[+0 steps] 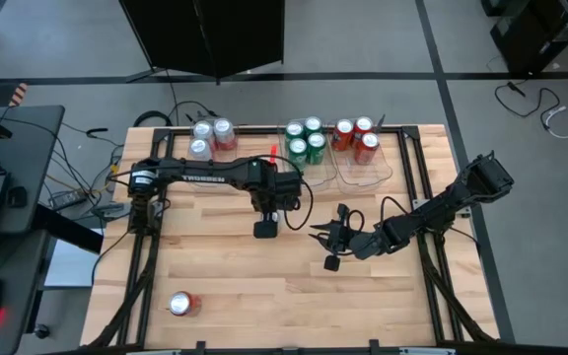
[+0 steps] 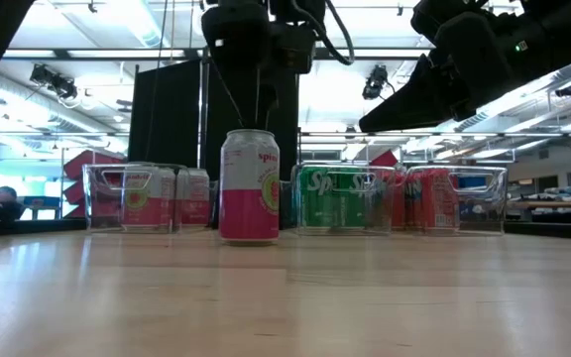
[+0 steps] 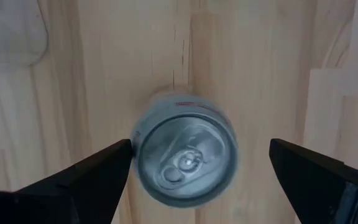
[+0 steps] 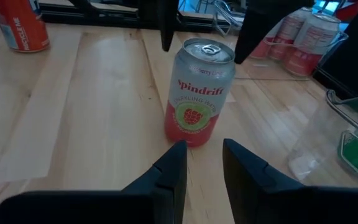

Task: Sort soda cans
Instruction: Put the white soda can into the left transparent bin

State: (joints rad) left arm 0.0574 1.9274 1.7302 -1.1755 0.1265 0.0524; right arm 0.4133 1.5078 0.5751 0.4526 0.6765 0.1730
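Note:
The left gripper isn't ready to close yet, as the can's silver top (image 3: pixel 186 160) is below its open fingers and wood shows beside it in the left wrist view. It needs to move down first, then close on the can's top.
A silver-white can with a pink lower band (image 2: pixel 249 185) (image 4: pixel 199 93) stands upright on its base at mid-table. My left gripper (image 1: pixel 266 225) (image 3: pixel 201 155) hangs over it, pointing down and open. Its fingers (image 4: pixel 165 28) stand on either side of the can's silver top (image 3: pixel 185 158) without touching it. In the high view the gripper hides the can. My right gripper (image 1: pixel 329 245) (image 4: pixel 204 165) waits just right of the can, aimed at it, its fingers a narrow gap apart and holding nothing. A red can (image 1: pixel 182 304) stands near the front left.
Three clear bins line the far edge. The left one (image 1: pixel 205 153) holds silver-white cans, the middle one (image 1: pixel 320 176) green cans and the right one (image 1: pixel 371 176) red cans. Bare wood lies between the bins and the front edge.

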